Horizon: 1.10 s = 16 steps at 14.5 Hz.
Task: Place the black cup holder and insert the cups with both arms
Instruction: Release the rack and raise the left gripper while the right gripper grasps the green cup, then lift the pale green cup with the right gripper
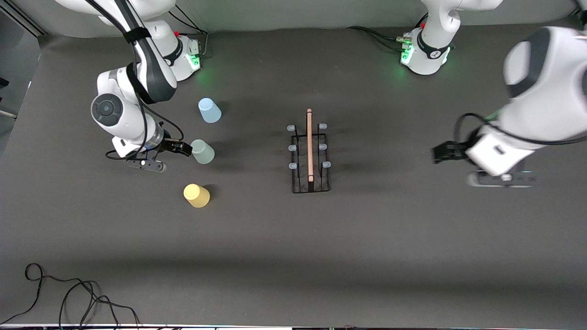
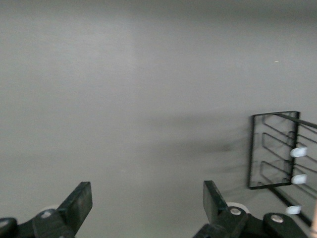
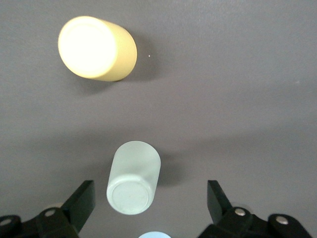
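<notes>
My right gripper grips the grey-green cup by its side (image 1: 203, 152) next, to insert it into the black cup holder (image 1: 311, 156).
The black cup holder (image 1: 311, 156) stands mid-table, its wooden rod handle (image 1: 310, 142) running along the top; one end of the black cup holder (image 2: 275, 148) also shows in the left wrist view. Three cups stand upside down toward the right arm's end: light blue (image 1: 209, 110), grey-green (image 1: 202, 151) and yellow (image 1: 196, 195). My right gripper (image 1: 184, 148) (image 3: 148, 201) is open beside the grey-green cup (image 3: 133, 178), which shows between its fingers with gaps on both sides. The yellow cup (image 3: 96, 47) lies clear of it. My left gripper (image 1: 440, 152) (image 2: 147, 203) is open, holds nothing, and hangs over bare table toward the left arm's end.
The arm bases (image 1: 424, 55) (image 1: 188, 57) stand along the edge farthest from the front camera. A loose black cable (image 1: 69, 293) lies at the near corner on the right arm's end. The dark mat (image 1: 390, 252) is bare between the holder and the left gripper.
</notes>
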Motion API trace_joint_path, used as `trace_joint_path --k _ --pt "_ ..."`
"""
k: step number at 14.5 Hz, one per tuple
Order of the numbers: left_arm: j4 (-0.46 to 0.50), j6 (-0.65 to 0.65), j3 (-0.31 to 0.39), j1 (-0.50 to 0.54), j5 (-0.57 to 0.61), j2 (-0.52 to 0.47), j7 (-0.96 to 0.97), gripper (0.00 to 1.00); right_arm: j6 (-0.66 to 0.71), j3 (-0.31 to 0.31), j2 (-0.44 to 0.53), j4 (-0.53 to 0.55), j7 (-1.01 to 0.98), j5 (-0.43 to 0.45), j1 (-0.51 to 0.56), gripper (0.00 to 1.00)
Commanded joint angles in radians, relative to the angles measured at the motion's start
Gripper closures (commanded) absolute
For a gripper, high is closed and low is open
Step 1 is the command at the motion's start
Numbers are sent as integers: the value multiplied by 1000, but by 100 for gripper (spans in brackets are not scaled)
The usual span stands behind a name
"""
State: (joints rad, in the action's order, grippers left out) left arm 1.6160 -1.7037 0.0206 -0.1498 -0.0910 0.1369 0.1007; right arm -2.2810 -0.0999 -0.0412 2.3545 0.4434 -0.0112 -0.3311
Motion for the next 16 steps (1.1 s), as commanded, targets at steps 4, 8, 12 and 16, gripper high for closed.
trace_joint_path --k 4,8,12,16 --pt "117 -34 -4 97 163 -152 -157 0 -293 -4 -46 157 18 4 -48 0" --pt "117 -36 12 130 155 -180 -243 0 -353 -4 -106 158 23 -42 -74 0" --pt "131 -60 15 136 112 -184 -242 10 -394 -4 -164 158 21 -84 -91 0" --pt "133 -74 15 134 111 -166 -240 0 -345 -3 -160 157 24 -85 -91 0"
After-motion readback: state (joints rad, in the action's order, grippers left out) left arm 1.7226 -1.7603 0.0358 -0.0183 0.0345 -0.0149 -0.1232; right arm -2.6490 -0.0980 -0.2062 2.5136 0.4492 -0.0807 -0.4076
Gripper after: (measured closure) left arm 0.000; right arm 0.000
